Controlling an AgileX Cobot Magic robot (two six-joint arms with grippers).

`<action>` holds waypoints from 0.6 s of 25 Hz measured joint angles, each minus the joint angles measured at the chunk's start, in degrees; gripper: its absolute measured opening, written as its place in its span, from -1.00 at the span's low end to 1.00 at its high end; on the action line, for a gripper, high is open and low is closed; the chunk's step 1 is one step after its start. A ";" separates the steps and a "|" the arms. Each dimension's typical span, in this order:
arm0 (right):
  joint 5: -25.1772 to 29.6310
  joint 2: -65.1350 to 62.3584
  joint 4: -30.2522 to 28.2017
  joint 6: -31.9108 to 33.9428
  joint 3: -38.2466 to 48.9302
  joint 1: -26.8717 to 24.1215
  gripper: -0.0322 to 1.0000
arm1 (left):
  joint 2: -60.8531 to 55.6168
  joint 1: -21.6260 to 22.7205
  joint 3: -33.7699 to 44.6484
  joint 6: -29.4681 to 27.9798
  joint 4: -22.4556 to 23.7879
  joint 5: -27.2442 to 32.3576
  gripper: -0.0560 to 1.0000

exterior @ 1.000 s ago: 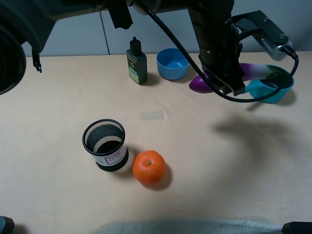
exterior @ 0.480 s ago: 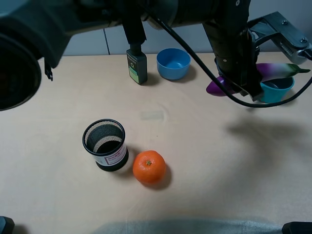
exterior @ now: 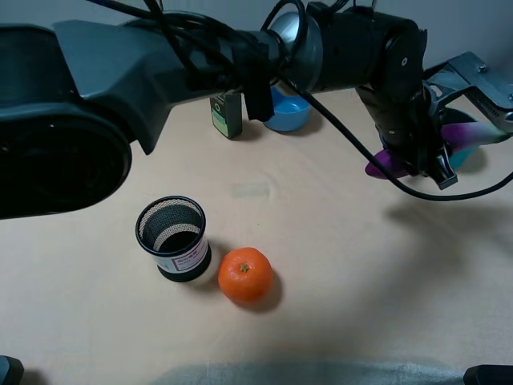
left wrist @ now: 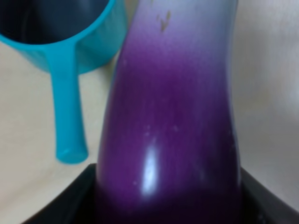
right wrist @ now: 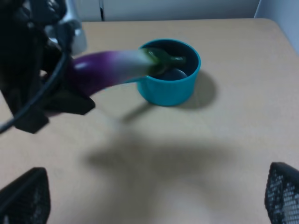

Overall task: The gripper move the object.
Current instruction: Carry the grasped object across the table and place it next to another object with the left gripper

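I should keep holding the purple eggplant [left wrist: 170, 116] with my left gripper and lower it about 7 cm first. The eggplant is still hanging above the table beside the teal cup [left wrist: 70, 42], so it is too early to let go.
The glossy purple eggplant [exterior: 385, 166] hangs in my left gripper [exterior: 421, 152], which is shut on its thick purple end above the table's far right. In the left wrist view the eggplant [left wrist: 173, 116] fills the frame, with black jaw edges at the bottom. Its whitish neck and green stem reach over the rim of a teal handled cup [right wrist: 173, 88], seen with the eggplant [right wrist: 105, 70] in the right wrist view. The cup [left wrist: 70, 42] also shows beside the eggplant in the left wrist view. My right gripper [right wrist: 154, 205] is open and empty, with its fingers [right wrist: 23, 196] wide apart, short of the cup.
An orange [exterior: 244, 274] and a black mesh cup [exterior: 172, 238] stand at the front left. A dark bottle [exterior: 226, 115] and a blue bowl [exterior: 284, 112] stand at the back, partly hidden by the left arm. The cup sits near the table's far right corner.
My left arm has swung to the right and toward the front with the eggplant, which was already by the teal cup. The stem end now reaches over the cup's rim.
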 joint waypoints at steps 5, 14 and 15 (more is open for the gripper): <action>0.00 0.00 0.00 0.00 0.00 0.00 0.40 | 1.70 0.00 0.00 0.00 -1.49 -3.82 0.09; 0.00 0.00 0.00 0.00 0.00 0.00 0.40 | 5.19 0.00 -0.01 0.06 -5.07 -7.95 0.09; 0.00 0.00 0.00 0.00 0.00 0.00 0.40 | 5.41 0.00 -0.01 0.06 -5.46 -8.29 0.09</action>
